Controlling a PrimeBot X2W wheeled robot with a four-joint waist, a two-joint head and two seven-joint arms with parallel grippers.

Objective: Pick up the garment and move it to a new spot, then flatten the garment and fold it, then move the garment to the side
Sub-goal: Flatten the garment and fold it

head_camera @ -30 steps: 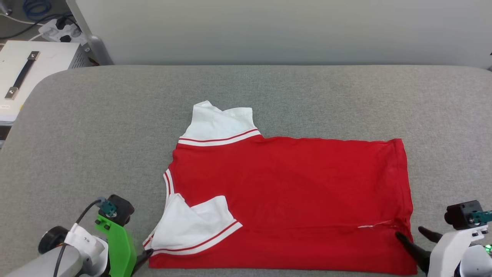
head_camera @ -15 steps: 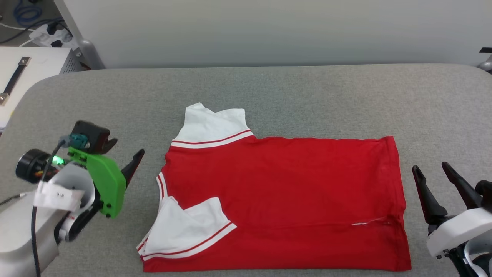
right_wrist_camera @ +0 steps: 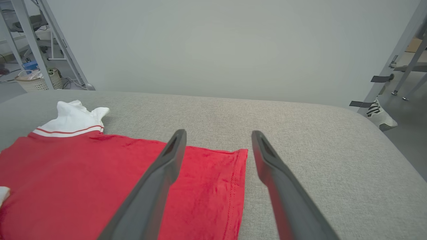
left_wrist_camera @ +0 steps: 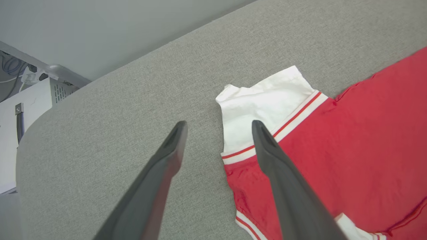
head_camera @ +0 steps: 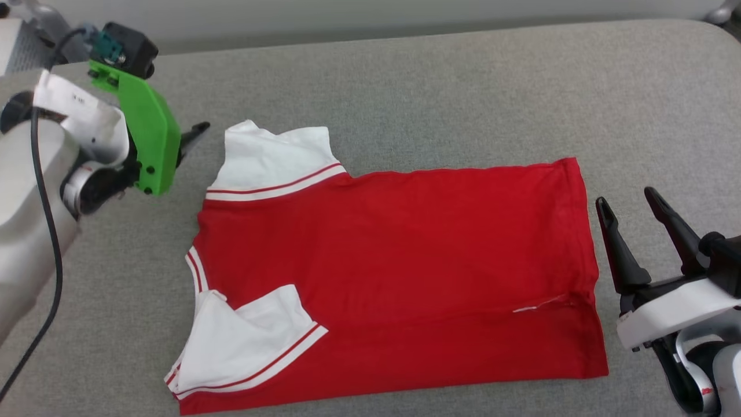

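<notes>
Next, my left gripper takes the outstretched white sleeve by its bunched cuff corner (head_camera: 241,128), which stands up in a crease while the red body (head_camera: 417,243) lies flat.
The garment (head_camera: 393,266) lies flat on the grey padded table (head_camera: 434,87), plain red side up, collar end to the left. Its near edge is folded up in a strip, and the near white sleeve (head_camera: 249,341) lies folded onto the body. The far white sleeve (head_camera: 272,156) sticks out past the far edge. My left gripper (head_camera: 191,136) hovers open just left of that far sleeve (left_wrist_camera: 263,100), holding nothing. My right gripper (head_camera: 627,198) stands open and empty to the right of the hem (right_wrist_camera: 238,173), clear of the cloth.
A white box with a black handle (left_wrist_camera: 20,110) stands off the table's left end. Beyond the far edge is a pale wall. The right wrist view shows metal frame legs, a woven basket (right_wrist_camera: 35,81) and a shoe (right_wrist_camera: 380,116) on the floor.
Both grippers have left the garment's near edge. The left one rose and went to the far sleeve; the right one drew off past the hem. The head view has tilted down.
</notes>
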